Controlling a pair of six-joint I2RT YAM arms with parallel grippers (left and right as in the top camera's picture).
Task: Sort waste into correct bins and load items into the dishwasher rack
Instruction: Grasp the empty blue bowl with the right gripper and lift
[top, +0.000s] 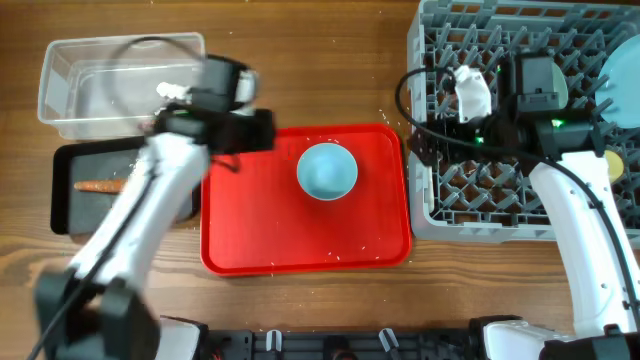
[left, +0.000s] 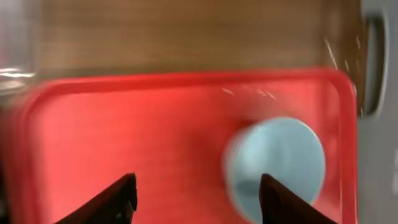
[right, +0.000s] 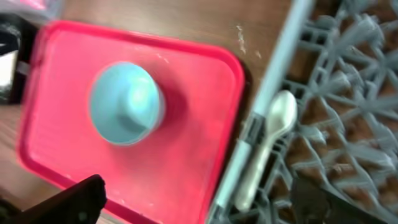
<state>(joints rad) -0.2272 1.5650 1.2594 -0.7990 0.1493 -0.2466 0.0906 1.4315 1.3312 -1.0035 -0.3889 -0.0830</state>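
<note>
My right gripper is to tip the pale blue bowl (top: 327, 170) and load it into the dishwasher rack, so it should grab the bowl by its rim on the rack side.
A pale blue bowl (top: 327, 170) sits on the flat red tray (top: 250, 230); it also shows in the left wrist view (left: 280, 155) and the right wrist view (right: 126, 102). My left gripper (top: 240, 135) (left: 198, 193) is open and empty above the tray's left half, the bowl by its right finger. My right gripper (top: 425, 140) (right: 199, 202) is open and empty over the left edge of the grey dishwasher rack (top: 500, 200). A white spoon (right: 267, 146) lies in the rack by that edge. An orange carrot piece (top: 100, 186) lies in the black tray (top: 65, 210).
The clear tub (top: 70, 80) stands behind the black tray at far left. A light-blue plate (top: 622, 75) stands in the rack's far right side. White rice grains (top: 330, 258) speckle the red tray and the table near the rack.
</note>
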